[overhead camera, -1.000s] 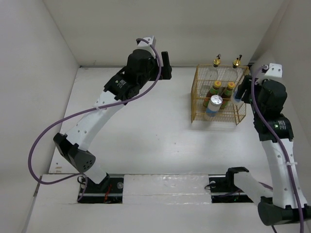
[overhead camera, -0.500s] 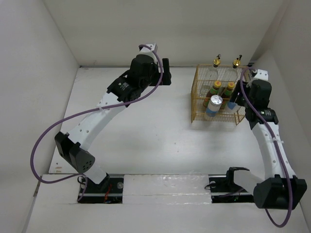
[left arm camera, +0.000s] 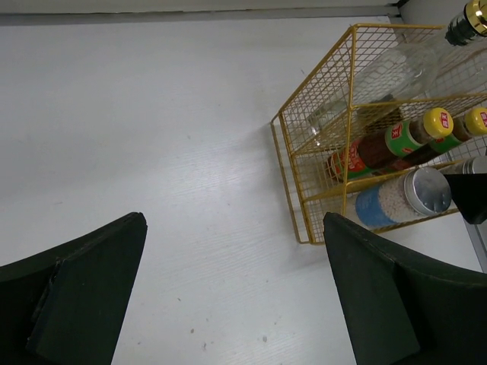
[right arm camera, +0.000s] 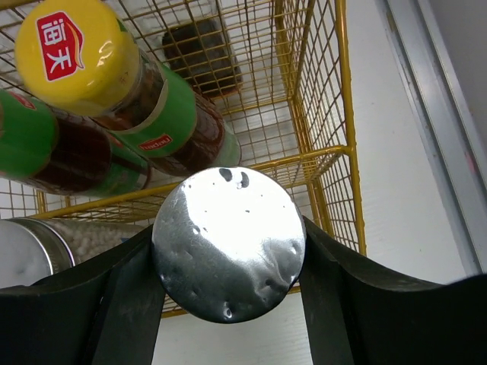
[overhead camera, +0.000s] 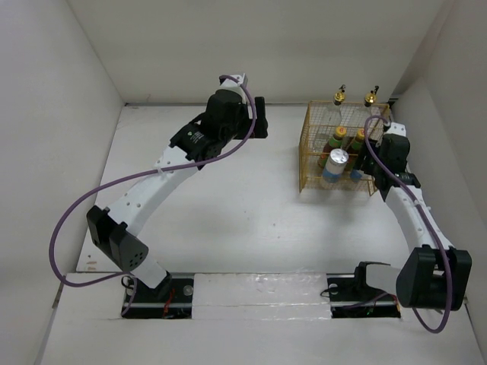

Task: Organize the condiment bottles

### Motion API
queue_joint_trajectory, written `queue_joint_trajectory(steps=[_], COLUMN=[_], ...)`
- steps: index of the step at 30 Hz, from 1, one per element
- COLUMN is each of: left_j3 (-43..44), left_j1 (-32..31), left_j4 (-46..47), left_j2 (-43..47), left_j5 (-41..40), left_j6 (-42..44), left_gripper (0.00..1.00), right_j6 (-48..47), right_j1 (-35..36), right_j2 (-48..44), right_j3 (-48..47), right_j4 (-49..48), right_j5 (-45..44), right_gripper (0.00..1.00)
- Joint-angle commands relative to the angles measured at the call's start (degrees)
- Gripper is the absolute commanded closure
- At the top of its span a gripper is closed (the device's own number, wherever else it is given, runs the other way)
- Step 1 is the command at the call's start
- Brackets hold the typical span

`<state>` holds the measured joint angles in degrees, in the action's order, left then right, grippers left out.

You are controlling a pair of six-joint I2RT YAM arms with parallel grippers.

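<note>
The second jar would end in the basket's front corner, between its wire sides, so it is now time to open my right gripper.
A gold wire basket (overhead camera: 308,163) stands at the back right. Two tall glass bottles with gold stoppers (overhead camera: 340,95) (overhead camera: 371,96) stand at its back. Two sauce bottles (overhead camera: 335,141) (overhead camera: 358,139) stand in the middle and one silver-lidded jar (overhead camera: 335,163) at the front. My right gripper (overhead camera: 369,163) is shut on the second jar's silver lid (right arm camera: 228,243) at the basket's front right corner. I cannot tell whether that jar rests on the basket's floor. My left gripper (overhead camera: 261,114) is open and empty above the table, left of the basket.
The right wall and its metal strip (right arm camera: 449,152) run close beside the basket (right arm camera: 342,114). The back wall is just behind the basket. The left wrist view shows the basket (left arm camera: 293,190) at right and bare table (left arm camera: 152,137) below my left gripper (left arm camera: 234,228).
My right arm has come down and forward, lowering the jar to the basket's front right corner. My left arm has come down slightly.
</note>
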<state>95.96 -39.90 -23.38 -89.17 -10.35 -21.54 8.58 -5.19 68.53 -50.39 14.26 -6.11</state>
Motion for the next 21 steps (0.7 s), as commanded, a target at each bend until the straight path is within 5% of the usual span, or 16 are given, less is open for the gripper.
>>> queue_joint_trajectory(steps=[1,11,14,21], left_j3=[-0.2,-1.4,-0.7,2.9], left_j1=[0.0,0.0,0.0,0.0], left_j4=[1.6,1.6,1.6,0.5], left_j2=[2.0,0.9,0.9,0.9], left_j5=[0.7,2.3,2.3,2.3], left_j6=[-0.4,-0.4,-0.4,-0.4], left_gripper=[0.0,0.0,0.0,0.0], right_j6=[1.3,1.8,1.8,1.8], right_j1=[-0.2,-0.2,-0.2,-0.2], right_j2=[-1.2,-2.1,-5.6,-15.6], right_j3=[-0.4,-2.2,-5.6,-13.0], right_j4=[-7.2,-3.7,-0.7,3.4], right_j5=[-0.3,-0.8,-0.8,0.4], right_gripper=[0.74,0.11,0.01,0.01])
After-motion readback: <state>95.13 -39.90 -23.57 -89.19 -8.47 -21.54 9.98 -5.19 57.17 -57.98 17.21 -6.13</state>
